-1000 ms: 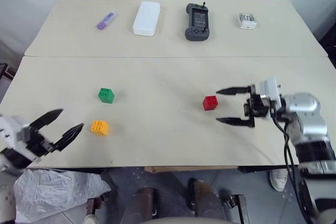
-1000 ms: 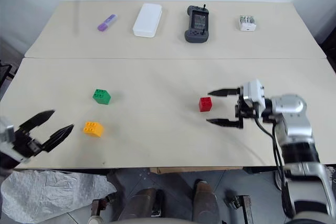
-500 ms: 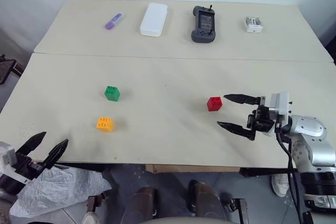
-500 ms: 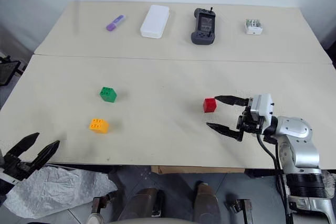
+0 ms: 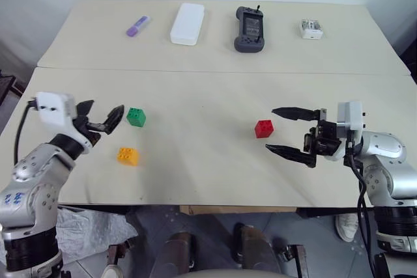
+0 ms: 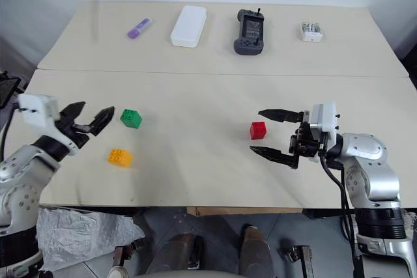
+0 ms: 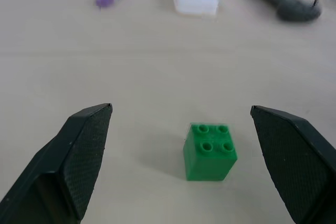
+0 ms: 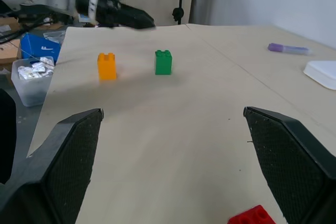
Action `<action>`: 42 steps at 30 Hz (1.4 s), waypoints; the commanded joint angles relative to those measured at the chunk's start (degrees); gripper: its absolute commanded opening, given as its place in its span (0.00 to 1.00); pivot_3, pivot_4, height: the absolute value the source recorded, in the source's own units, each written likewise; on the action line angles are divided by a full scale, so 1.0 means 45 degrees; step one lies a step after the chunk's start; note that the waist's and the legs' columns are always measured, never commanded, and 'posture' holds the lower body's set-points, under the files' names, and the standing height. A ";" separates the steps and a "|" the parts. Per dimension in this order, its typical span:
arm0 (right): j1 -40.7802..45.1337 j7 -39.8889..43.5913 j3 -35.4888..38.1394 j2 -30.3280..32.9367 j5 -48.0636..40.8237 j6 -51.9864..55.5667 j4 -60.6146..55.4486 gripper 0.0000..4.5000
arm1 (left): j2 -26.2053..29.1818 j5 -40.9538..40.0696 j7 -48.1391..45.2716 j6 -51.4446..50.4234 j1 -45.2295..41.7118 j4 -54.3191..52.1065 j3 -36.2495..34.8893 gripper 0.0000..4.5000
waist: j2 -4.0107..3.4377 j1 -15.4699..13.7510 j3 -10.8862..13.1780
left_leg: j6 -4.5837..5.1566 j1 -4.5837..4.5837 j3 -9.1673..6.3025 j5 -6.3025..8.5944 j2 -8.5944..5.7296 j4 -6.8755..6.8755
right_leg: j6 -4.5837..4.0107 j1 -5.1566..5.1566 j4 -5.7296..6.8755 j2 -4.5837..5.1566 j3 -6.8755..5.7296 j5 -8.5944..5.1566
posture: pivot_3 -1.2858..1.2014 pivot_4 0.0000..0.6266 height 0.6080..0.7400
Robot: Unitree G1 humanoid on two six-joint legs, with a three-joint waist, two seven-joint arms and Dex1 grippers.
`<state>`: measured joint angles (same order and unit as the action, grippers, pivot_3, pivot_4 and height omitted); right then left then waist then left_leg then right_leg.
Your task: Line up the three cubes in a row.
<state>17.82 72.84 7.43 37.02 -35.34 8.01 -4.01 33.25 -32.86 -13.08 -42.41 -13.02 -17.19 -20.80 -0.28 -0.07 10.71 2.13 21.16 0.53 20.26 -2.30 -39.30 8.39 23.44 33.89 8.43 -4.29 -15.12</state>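
The green cube [image 5: 136, 116] is still ahead of my left gripper's spread fingers, so it is too early to close, as they would miss it. They should move about 4 cm toward it and about 3 cm down first, then close.
Three studded cubes sit on the near table. The green cube [image 5: 136, 116] is at the left, with the orange-yellow cube [image 5: 127, 155] just in front of it. The red cube [image 5: 264, 128] is right of centre. My left gripper [image 5: 106, 110] is open, just left of the green cube and pointing at it. The left wrist view has the green cube [image 7: 210, 151] ahead between the spread fingers, untouched. My right gripper [image 5: 269, 130] is open and points left, its fingertips higher than the red cube [image 8: 255, 216] without touching it.
Along the far table lie a purple marker [image 5: 137, 25], a white case [image 5: 184, 23], a dark handheld controller [image 5: 247, 28] and a small white box [image 5: 308, 28]. A seam [image 5: 208, 71] joins the two tables. The front edge runs well clear of both grippers.
My left gripper has come up from the table's front-left edge to just left of the green cube, still open. The right gripper stays open by the red cube. The cubes have not moved.
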 commanded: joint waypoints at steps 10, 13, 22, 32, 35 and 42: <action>-0.0229 -0.0628 -0.0240 -0.0847 0.0185 -0.0286 -0.0808 1.00 | -0.0403 0.1628 0.0271 -0.0634 -0.1965 0.1888 0.1861 0.92 | 0.0002 -0.0009 0.0000 | -0.0001 0.0001 0.0001 -0.0003 -0.0001 -0.0005 | 0.0001 -0.0001 0.0001 -0.0004 -0.0004 0.0000 | 0.52 0.24 1.00; -0.0399 -0.0771 -0.0168 -0.0822 0.0135 -0.0232 -0.1003 1.00 | -0.0291 0.1714 0.0000 -0.0746 -0.2055 0.2008 0.1921 0.73 | 0.0002 -0.0007 0.0000 | -0.0001 0.0001 0.0000 -0.0002 0.0002 -0.0006 | 0.0000 0.0000 0.0002 -0.0005 -0.0005 0.0000 | 0.52 0.24 1.00; -0.1054 -0.1068 0.0775 -0.0239 0.0186 -0.0375 -0.1049 1.00 | 0.0501 0.1035 -0.3882 0.0353 -0.2990 0.2574 0.2306 0.33 | 0.0003 -0.0151 0.0001 | -0.0001 0.0008 0.0000 -0.0003 -0.0001 -0.0029 | 0.0001 -0.0007 0.0002 -0.0003 -0.0005 0.0000 | 0.52 0.24 1.00; -0.3294 -0.1215 0.3273 0.0853 0.0245 -0.0895 -0.0535 1.00 | -0.0349 0.3337 -1.2404 0.4676 -0.8627 0.7675 0.7663 0.33 | 0.0002 -0.0455 0.0001 | 0.0033 0.0022 0.0051 -0.0003 -0.0039 -0.0103 | 0.0044 -0.0078 -0.0025 -0.0019 -0.0027 0.0023 | 0.52 0.24 1.00; -0.3827 -0.1212 0.3630 0.0824 0.0360 -0.1262 -0.0397 1.00 | -0.1256 0.4469 -1.2626 0.5641 -0.9661 0.9638 0.8536 0.33 | 0.0008 -0.0381 0.0004 | 0.0043 0.0020 0.0085 0.0003 -0.0048 -0.0103 | 0.0048 -0.0083 -0.0036 -0.0037 -0.0027 0.0025 | 0.52 0.24 1.00; -0.4818 -0.0974 0.4159 0.0588 0.0324 -0.2296 -0.0069 1.00 | -0.2587 0.6269 -1.2558 0.8037 -1.0529 1.2891 0.9207 0.33 | 0.0016 -0.0260 0.0009 | 0.0049 0.0021 0.0188 0.0006 -0.0001 -0.0097 | 0.0049 -0.0052 -0.0037 -0.0050 -0.0012 0.0025 | 0.52 0.24 1.00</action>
<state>-3.54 68.04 24.54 39.71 -33.20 -1.06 -4.02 21.73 -5.41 -69.23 -9.13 -59.01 40.01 21.38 -0.21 -1.24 10.75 2.35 21.26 1.37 20.28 -2.22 -39.76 8.61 23.21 33.73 8.20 -4.34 -15.01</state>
